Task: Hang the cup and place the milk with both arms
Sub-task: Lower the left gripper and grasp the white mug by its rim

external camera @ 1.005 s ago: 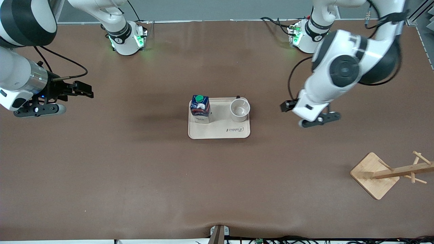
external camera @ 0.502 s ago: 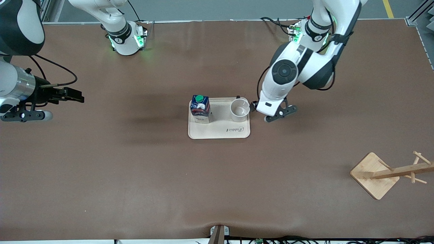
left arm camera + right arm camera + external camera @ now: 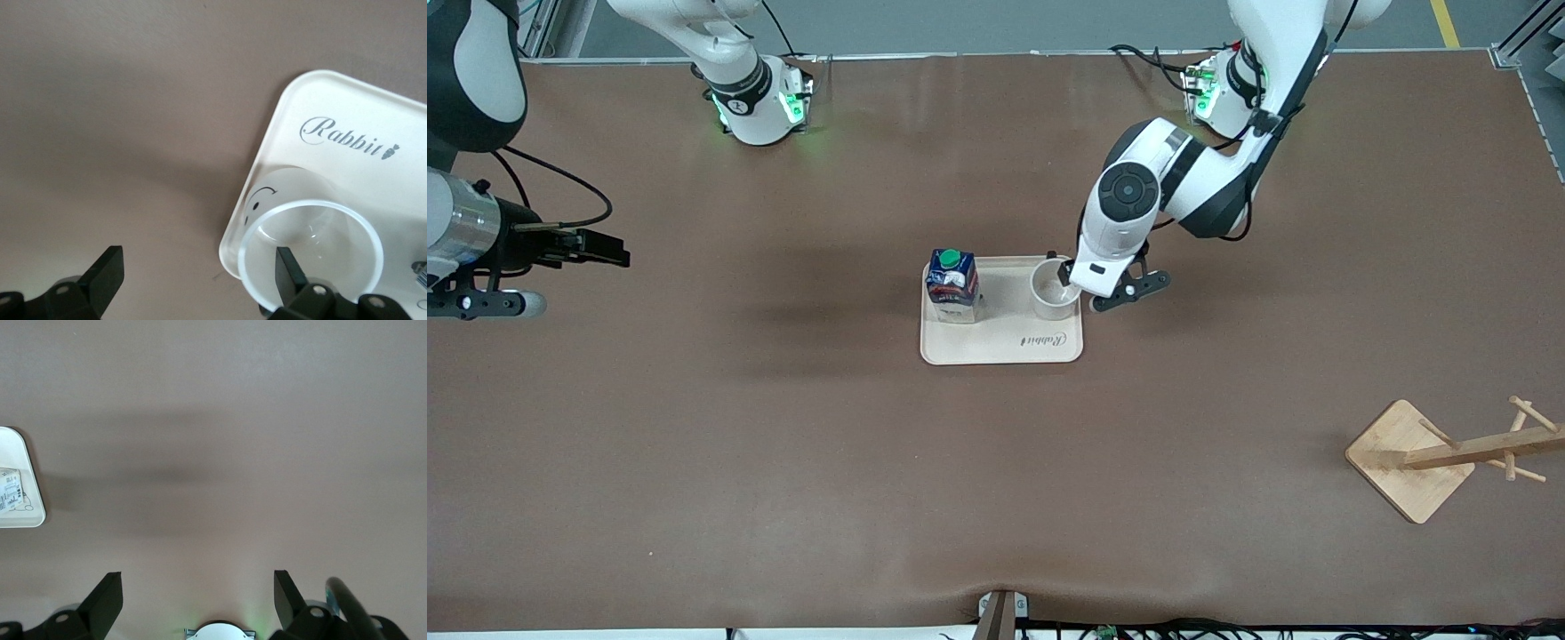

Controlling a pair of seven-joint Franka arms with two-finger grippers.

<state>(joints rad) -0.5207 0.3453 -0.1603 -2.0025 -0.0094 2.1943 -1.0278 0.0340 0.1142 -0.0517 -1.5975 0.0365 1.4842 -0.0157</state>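
The white cup should hang on the wooden peg stand. My left gripper will grab the white cup by its rim next.
The white cup stands on the beige tray, at the tray's corner toward the left arm's end. The dark blue milk with a green cap stands on the same tray toward the right arm's end. My left gripper is open and low over the cup's outer edge. In the left wrist view, one finger is over the cup and the other is over bare table beside the tray. My right gripper is open and empty over the table at the right arm's end, and it also shows in the right wrist view.
A wooden peg stand stands at the left arm's end, nearer to the front camera than the tray. The right wrist view shows a tray corner with the milk's pale lower part. Brown table surface surrounds the tray.
My left arm has swung from the left arm's end to the tray and lowered its open gripper to the cup. My right gripper has drifted farther toward the right arm's end.
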